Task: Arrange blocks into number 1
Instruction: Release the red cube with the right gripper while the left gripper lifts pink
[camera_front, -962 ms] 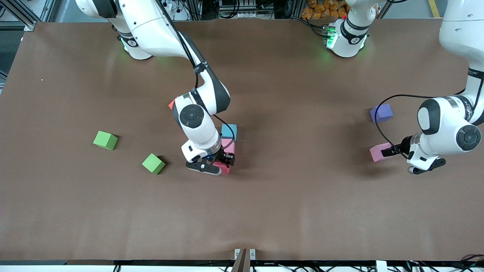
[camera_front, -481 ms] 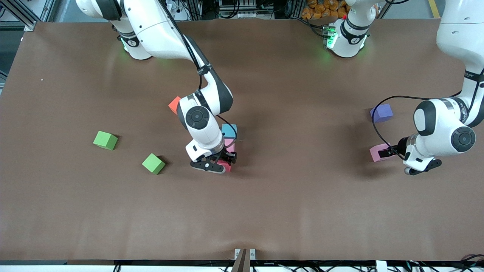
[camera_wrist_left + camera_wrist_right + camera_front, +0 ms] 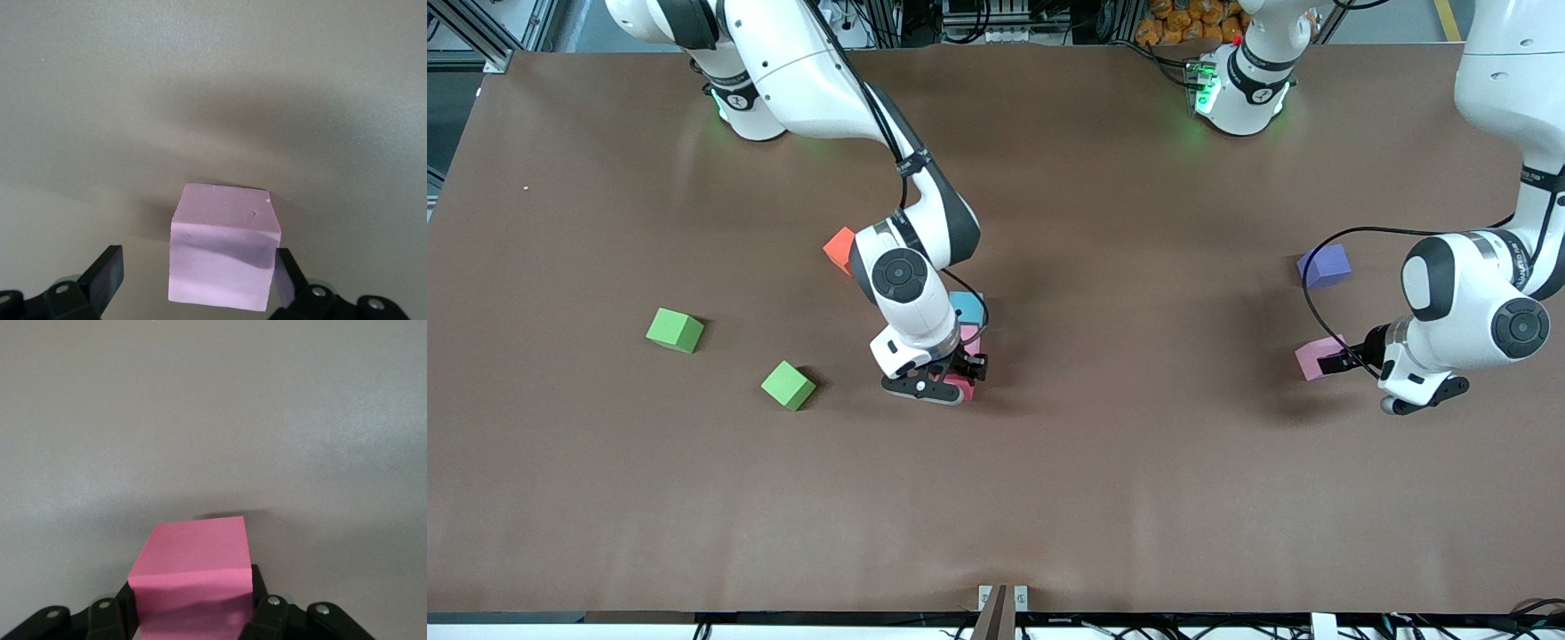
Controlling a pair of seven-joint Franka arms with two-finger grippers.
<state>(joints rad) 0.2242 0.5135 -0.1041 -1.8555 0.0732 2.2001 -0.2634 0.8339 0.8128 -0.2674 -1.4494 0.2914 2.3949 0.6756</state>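
My left gripper takes hold of the light pink block by its opposite sides next, to lengthen the column at the sky blue block (image 3: 967, 307).
My right gripper (image 3: 964, 379) (image 3: 192, 608) is shut on the crimson block (image 3: 959, 387) (image 3: 193, 563), low at the table's middle. The block is right beside a light pink block (image 3: 970, 337) that touches the sky blue block (image 3: 967, 307), and my wrist partly hides both. Whether the crimson block rests on the table I cannot tell. My left gripper (image 3: 1330, 360) (image 3: 198, 275) is open around the second light pink block (image 3: 1312, 357) (image 3: 223, 257), which sits on the table. One finger (image 3: 285, 273) is close against it, the other stands apart.
An orange block (image 3: 839, 249) lies beside my right forearm. Two green blocks (image 3: 675, 330) (image 3: 788, 385) lie toward the right arm's end. A purple block (image 3: 1323, 265) lies farther from the front camera than the left gripper's pink block.
My right gripper has shifted slightly toward the left arm's end with the crimson block, revealing more of the orange block. The left wrist has barely moved and stays open.
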